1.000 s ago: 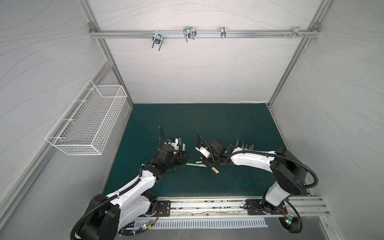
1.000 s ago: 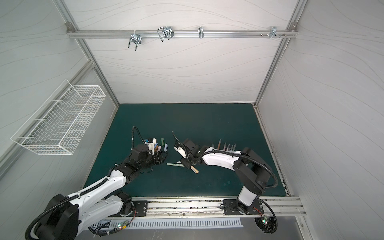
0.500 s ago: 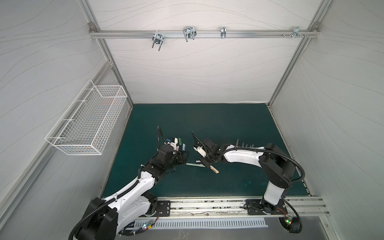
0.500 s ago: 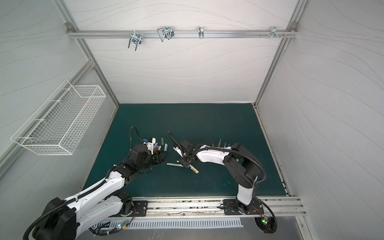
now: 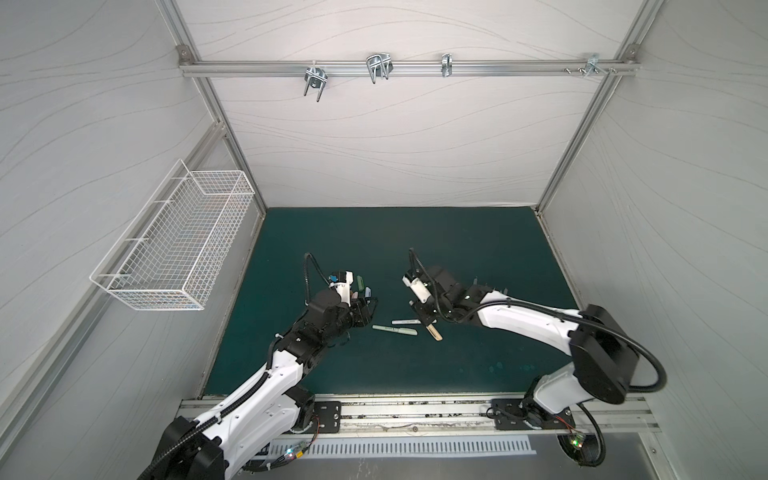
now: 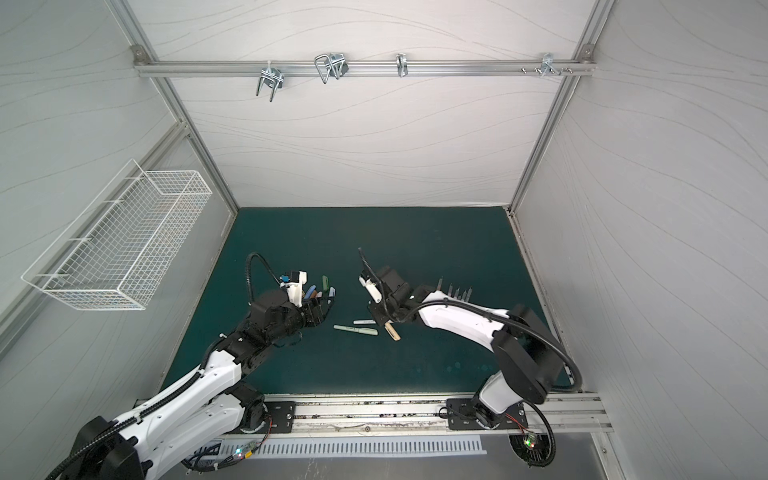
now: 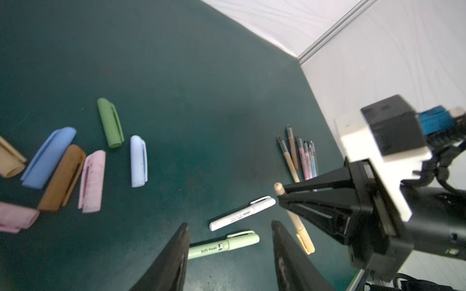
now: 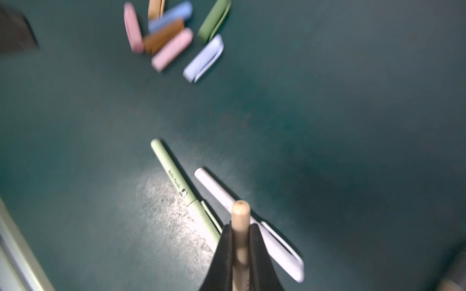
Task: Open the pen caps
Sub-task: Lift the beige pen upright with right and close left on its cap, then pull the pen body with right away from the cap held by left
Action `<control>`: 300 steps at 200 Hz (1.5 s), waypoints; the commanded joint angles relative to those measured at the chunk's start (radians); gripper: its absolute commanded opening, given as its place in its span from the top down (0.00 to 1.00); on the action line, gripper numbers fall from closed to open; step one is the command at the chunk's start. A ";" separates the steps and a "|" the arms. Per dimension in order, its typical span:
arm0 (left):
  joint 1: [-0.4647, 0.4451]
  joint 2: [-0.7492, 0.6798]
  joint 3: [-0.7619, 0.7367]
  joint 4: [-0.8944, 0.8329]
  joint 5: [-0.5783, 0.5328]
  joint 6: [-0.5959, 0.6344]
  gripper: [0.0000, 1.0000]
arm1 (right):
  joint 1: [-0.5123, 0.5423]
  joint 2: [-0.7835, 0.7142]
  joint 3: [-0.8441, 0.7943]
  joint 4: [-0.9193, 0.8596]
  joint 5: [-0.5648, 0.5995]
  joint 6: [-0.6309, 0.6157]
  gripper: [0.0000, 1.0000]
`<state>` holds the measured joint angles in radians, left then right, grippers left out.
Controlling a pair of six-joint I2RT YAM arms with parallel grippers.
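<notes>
My left gripper should next grab the tan pen by its end with the cap to open the cap, while my right gripper keeps holding the pen's body.
My right gripper (image 8: pixel 240 228) is shut on a tan pen (image 8: pixel 240 214), whose rounded tail end sticks out past the fingertips. In both top views the pen's capped end (image 5: pixel 434 333) (image 6: pixel 394 333) juts toward the front from the right gripper (image 5: pixel 424 321). Beside it on the green mat lie a capped light-green pen (image 5: pixel 394 329) (image 7: pixel 224 244) and a capped white pen (image 5: pixel 405 321) (image 7: pixel 242 213). My left gripper (image 7: pixel 230 223) (image 5: pixel 370 309) hovers open over the light-green pen, holding nothing. Several loose pen caps (image 7: pixel 92 181) (image 8: pixel 166 32) lie clustered by the left gripper.
Several uncapped pen bodies (image 7: pixel 300 156) (image 5: pixel 490 289) lie in a row at the right of the mat, behind the right arm. A white wire basket (image 5: pixel 178 257) hangs on the left wall. A metal rail (image 5: pixel 415 415) runs along the front edge.
The right gripper has closed on the tan pen and its arm has shifted a little. The left gripper has hardly moved and stays open.
</notes>
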<state>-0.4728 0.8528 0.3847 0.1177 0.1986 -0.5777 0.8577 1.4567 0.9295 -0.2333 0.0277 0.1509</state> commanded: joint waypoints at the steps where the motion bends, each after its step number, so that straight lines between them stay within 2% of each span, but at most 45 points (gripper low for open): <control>1: -0.004 -0.006 0.001 0.190 0.085 -0.012 0.44 | -0.086 -0.143 -0.044 0.055 -0.080 0.156 1.00; 24: -0.018 0.017 0.009 0.284 0.149 -0.043 0.42 | -0.162 -0.262 -0.078 0.090 -0.145 0.274 1.00; 45: -0.063 0.032 0.024 0.334 0.150 -0.028 0.39 | -0.213 -0.344 -0.103 0.128 -0.201 0.388 1.00; 76: -0.213 0.079 0.079 0.337 0.119 0.030 0.38 | -0.231 -0.431 -0.134 0.214 -0.235 0.520 1.00; 104: -0.341 0.143 0.114 0.393 0.069 0.035 0.38 | -0.226 -0.467 -0.164 0.292 -0.235 0.635 0.99; 133: -0.386 0.205 0.135 0.464 0.072 0.015 0.38 | -0.184 -0.477 -0.165 0.303 -0.192 0.656 1.00; 181: -0.414 0.304 0.192 0.463 0.088 -0.002 0.43 | -0.151 -0.469 -0.172 0.338 -0.163 0.664 1.00; 198: -0.415 0.330 0.206 0.466 0.080 -0.014 0.48 | -0.142 -0.460 -0.175 0.352 -0.161 0.666 1.00; 221: -0.415 0.362 0.246 0.417 0.093 -0.008 0.60 | -0.133 -0.458 -0.179 0.365 -0.149 0.666 1.00; 256: -0.414 0.356 0.266 0.316 0.008 0.016 1.00 | -0.139 -0.458 -0.173 0.336 -0.127 0.636 0.99; 275: -0.415 0.344 0.275 0.231 -0.010 0.054 1.00 | -0.183 -0.474 -0.174 0.313 -0.128 0.619 1.00; 300: -0.414 0.348 0.263 0.194 -0.021 0.059 1.00 | -0.302 -0.477 -0.164 0.284 -0.170 0.616 1.00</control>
<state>-0.8848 1.2110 0.6277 0.3779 0.2123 -0.5575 0.6632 0.9993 0.7578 0.0715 -0.1551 0.7704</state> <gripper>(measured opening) 0.102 0.110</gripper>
